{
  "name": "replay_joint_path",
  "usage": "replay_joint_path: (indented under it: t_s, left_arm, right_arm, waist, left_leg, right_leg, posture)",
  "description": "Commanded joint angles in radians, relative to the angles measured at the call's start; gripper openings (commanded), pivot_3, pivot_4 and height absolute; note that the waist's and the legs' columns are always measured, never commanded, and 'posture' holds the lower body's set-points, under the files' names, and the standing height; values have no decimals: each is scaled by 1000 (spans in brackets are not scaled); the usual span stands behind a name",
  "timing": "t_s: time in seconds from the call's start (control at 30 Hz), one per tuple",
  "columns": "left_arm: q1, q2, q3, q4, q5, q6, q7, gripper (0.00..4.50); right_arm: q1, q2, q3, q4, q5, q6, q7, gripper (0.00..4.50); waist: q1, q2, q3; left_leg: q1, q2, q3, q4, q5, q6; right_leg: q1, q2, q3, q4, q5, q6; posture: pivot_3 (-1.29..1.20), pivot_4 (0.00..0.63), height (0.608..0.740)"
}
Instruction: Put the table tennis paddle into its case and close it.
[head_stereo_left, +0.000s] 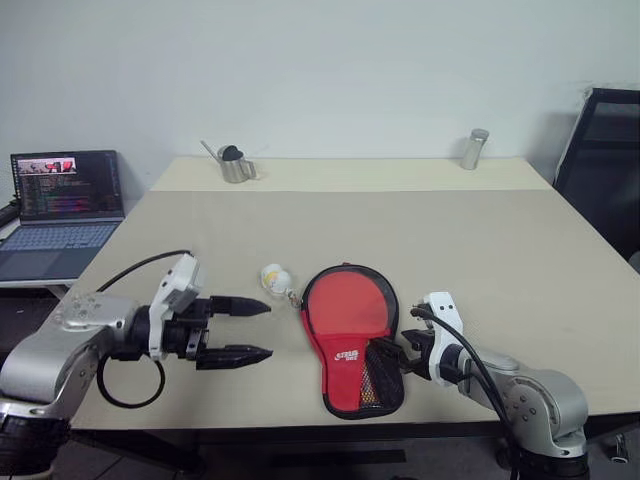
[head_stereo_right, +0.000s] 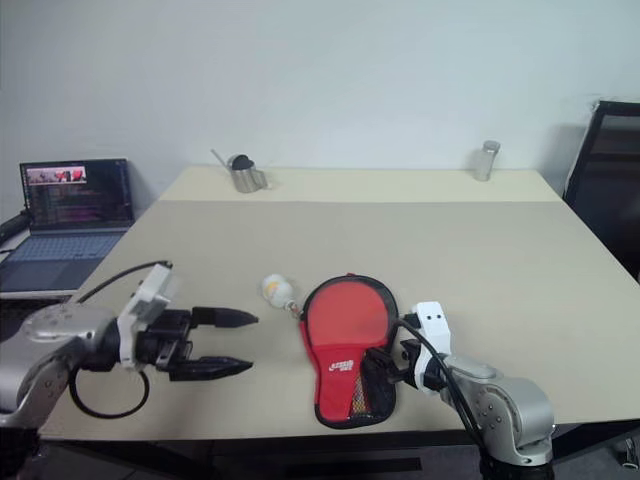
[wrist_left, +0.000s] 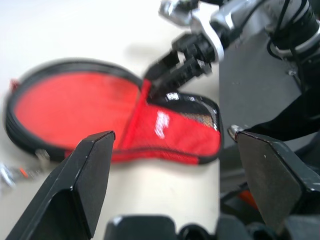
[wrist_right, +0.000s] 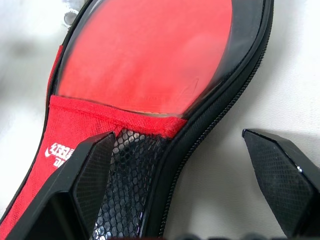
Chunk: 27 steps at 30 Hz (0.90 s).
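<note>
I will next close my right gripper on the black zip edge (head_stereo_left: 398, 385), next to the mesh pocket, as its open fingers are on both sides of that edge. My left gripper should go to the white ball that hangs from the zip after that.
The case (head_stereo_left: 347, 366) lies near the table's front edge, red with black zip edging, a white logo and a mesh pocket. The table tennis paddle (head_stereo_left: 348, 300) lies in it, its smooth red face up and its handle hidden under the pocket. My right gripper (head_stereo_left: 396, 352) is open at the case's narrow end. In the right wrist view its fingers (wrist_right: 89, 186) straddle the zip edge, one over the mesh and one over the table. My left gripper (head_stereo_left: 268, 330) hangs open a short way left of the case, pointing toward it, with nothing between its fingers.
A small white ball (head_stereo_left: 275, 277) sits just left of the case's round end, by the zip pull. At the far edge of the table (head_stereo_left: 480, 250) stand a metal cup (head_stereo_left: 237, 165) and a metal shaker (head_stereo_left: 474, 148). A laptop (head_stereo_left: 65, 200) is at the left, a black chair (head_stereo_left: 605, 160) at the right.
</note>
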Motion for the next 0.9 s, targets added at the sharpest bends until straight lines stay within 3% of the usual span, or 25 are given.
replay_joint_path:
  t_s: [0.03, 0.37, 0.5, 0.83, 0.9]
  left_arm:
    - [-51, -4, -11, -15, -13, 2, -9, 4226]
    - [-76, -2, -31, -14, -5, 1, -11, 4226]
    - [-78, -1, -33, -14, -2, 2, -9, 4226]
    - [-60, 7, -33, -21, -2, 4, -19, 4226]
    - [-48, 13, -31, -27, -5, 8, -28, 4226]
  right_arm:
    - [22, -25, 24, 38, -3, -36, 22, 4486]
    - [71, -188, 192, 33, -60, -179, 93, 4486]
    - [55, -207, 240, 25, -97, -227, 89, 3588]
    - [19, -163, 279, 6, -106, -217, 85, 347]
    - [14, -145, 270, 7, -97, -195, 80, 44]
  waist:
    - [0, 0, 0]
    - [5, -2, -1]
    - [6, -2, -1]
    - [6, -2, -1]
    - [5, -2, -1]
  left_leg:
    - [0, 0, 0, 0, 0, 0]
    - [0, 0, 0, 0, 0, 0]
    - [0, 0, 0, 1, 0, 0]
    - [0, 0, 0, 1, 0, 0]
    - [0, 0, 0, 1, 0, 0]
  right_leg:
    - [0, 0, 0, 0, 0, 0]
    - [1, 0, 0, 0, 0, 0]
    - [1, 0, 0, 0, 0, 0]
    - [1, 1, 0, 0, 0, 0]
    - [1, 1, 0, 1, 0, 0]
  posture:
    - [0, 150, 740]
    - [0, 150, 740]
    - [0, 150, 740]
    - [0, 150, 740]
    - [0, 150, 740]
